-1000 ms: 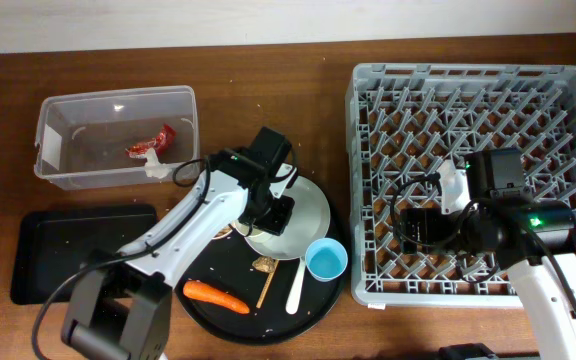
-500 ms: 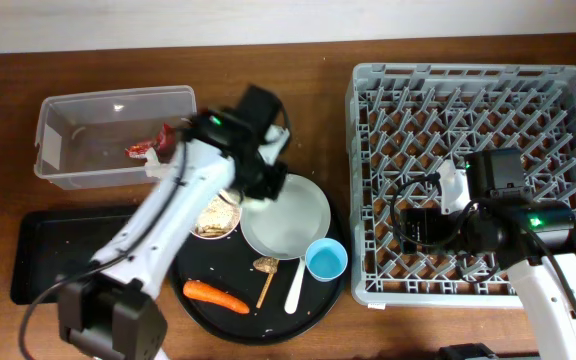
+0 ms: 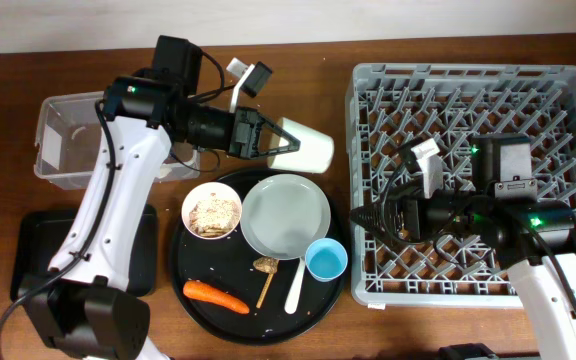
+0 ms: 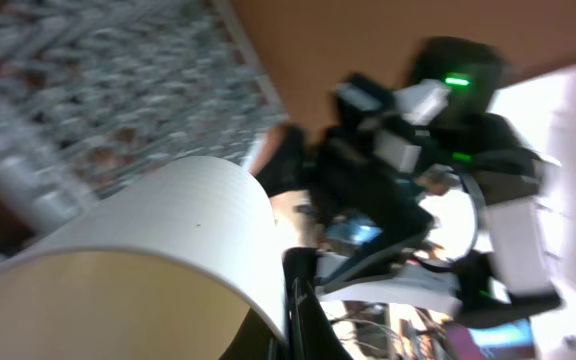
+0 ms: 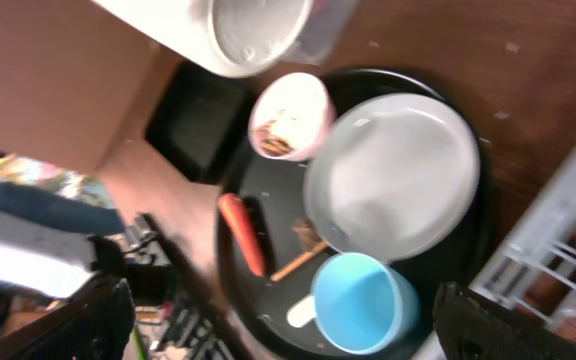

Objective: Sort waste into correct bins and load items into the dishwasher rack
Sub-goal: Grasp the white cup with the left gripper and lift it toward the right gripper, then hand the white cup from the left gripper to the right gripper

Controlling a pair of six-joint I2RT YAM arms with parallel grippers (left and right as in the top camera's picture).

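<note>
The white cup should next be grabbed by my right gripper across its base end, with the cup's rim facing away, so it can load the cup inverted in the rack.
My left gripper is shut on the small white cup, one finger inside its rim, holding it sideways above the table behind the round black tray. On that tray lie the pale plate, the white bowl with beige grainy scraps, the light-blue cup, the carrot, a brown lump, the wooden stick and the white utensil. My right gripper is open and empty at the grey rack's left edge, facing the blue cup.
The clear tub stands at the back left, partly hidden by my left arm. The shallow black tray lies in front of it. The rack fills the right side of the table.
My left gripper has risen from the plate with the white cup and swung back and to the right. My right gripper has turned to point left, out over the rack's edge.
</note>
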